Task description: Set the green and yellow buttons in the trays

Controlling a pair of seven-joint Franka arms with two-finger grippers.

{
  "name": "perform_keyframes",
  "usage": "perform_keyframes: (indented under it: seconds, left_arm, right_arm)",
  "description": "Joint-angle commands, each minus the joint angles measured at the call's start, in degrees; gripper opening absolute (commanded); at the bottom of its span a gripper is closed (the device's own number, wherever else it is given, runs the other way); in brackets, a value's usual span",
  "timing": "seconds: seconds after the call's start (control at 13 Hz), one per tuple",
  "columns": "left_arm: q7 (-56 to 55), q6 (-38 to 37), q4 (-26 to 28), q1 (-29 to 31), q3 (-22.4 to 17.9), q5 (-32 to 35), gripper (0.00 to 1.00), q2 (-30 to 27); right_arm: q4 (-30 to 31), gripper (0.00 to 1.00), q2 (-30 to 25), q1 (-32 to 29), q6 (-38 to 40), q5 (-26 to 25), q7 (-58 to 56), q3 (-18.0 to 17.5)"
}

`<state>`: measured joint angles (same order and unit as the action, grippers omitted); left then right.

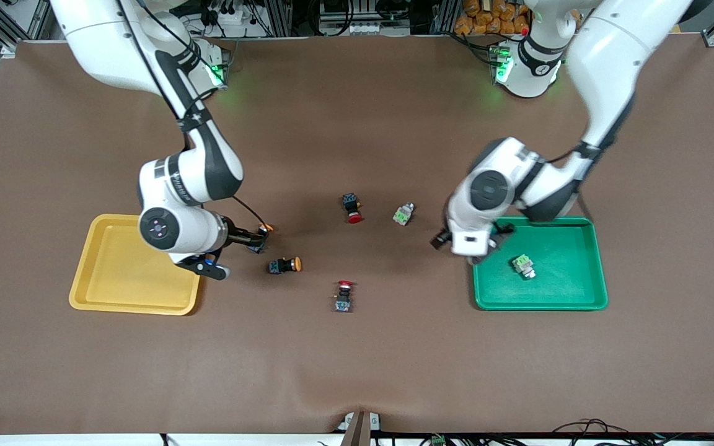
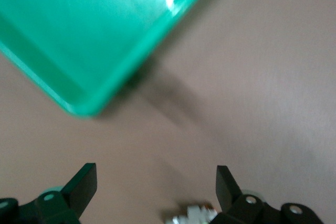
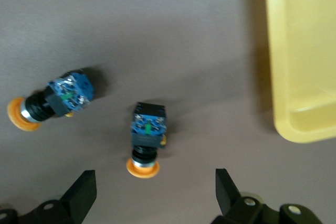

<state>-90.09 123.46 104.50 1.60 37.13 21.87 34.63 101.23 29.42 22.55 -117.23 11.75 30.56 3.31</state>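
I should next use my right gripper to grab the orange-yellow button by its blue-and-black switch body (image 3: 148,128). Then it can go in the yellow tray.
The yellow tray (image 1: 115,272) lies at the right arm's end and shows in the right wrist view (image 3: 302,51). The green tray (image 1: 564,282) lies at the left arm's end and holds one light-green button (image 1: 523,266). The other green button (image 1: 403,214) lies on the mat and shows in the left wrist view (image 2: 191,215). My right gripper (image 1: 251,238) is open and low over one orange-yellow button (image 3: 147,137). The other yellow button (image 1: 286,265) lies nearby (image 3: 50,103). My left gripper (image 1: 470,251) is open and empty beside the green tray's corner (image 2: 94,30).
Two red-capped black switches lie mid-table: one (image 1: 352,208) beside the loose green button, one (image 1: 343,296) nearer the front camera. The brown mat (image 1: 357,359) covers the table.
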Motion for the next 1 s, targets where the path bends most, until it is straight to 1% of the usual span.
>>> perform_keyframes:
  seconds: [0.0,0.08,0.23,0.38,0.54,0.69,0.77,0.92]
  left_arm:
    - [-12.8,2.8,0.1,-4.0,-0.5,1.6,1.0,3.0]
    - [-15.7,2.8,0.4,-4.9,-0.6,1.9,1.0,3.3]
    - [-19.3,3.8,1.5,-5.6,-0.6,2.2,1.0,3.8]
    - [-21.3,9.3,4.6,-6.1,-0.6,3.5,1.0,3.7]
    - [-24.1,12.6,5.4,-6.0,-0.7,5.7,1.0,4.4]
    - [-25.7,13.7,5.9,-6.0,-0.7,7.1,1.0,4.5]
    - [-26.0,15.4,7.5,-5.9,-0.7,7.8,1.0,4.5]
    - [-26.8,18.6,8.9,-5.6,-0.7,8.3,1.0,4.5]
  right_arm:
    - [4.7,1.0,0.8,-0.5,-7.2,0.2,-3.1,0.5]
    - [6.2,1.0,0.8,-0.5,-10.4,0.2,-3.3,0.5]
    - [6.9,1.0,1.8,-0.4,-14.6,0.6,-3.1,0.5]
    - [6.9,1.0,4.1,0.0,-17.9,0.7,-3.0,0.4]
    - [7.4,1.0,4.8,0.3,-18.7,0.8,-2.6,0.3]
    - [8.3,1.0,4.8,0.6,-18.7,0.9,-2.5,0.2]
    - [8.7,1.0,4.7,1.0,-18.6,0.9,-2.5,0.1]
    - [9.3,1.0,4.2,1.6,-18.3,0.9,-1.0,0.1]
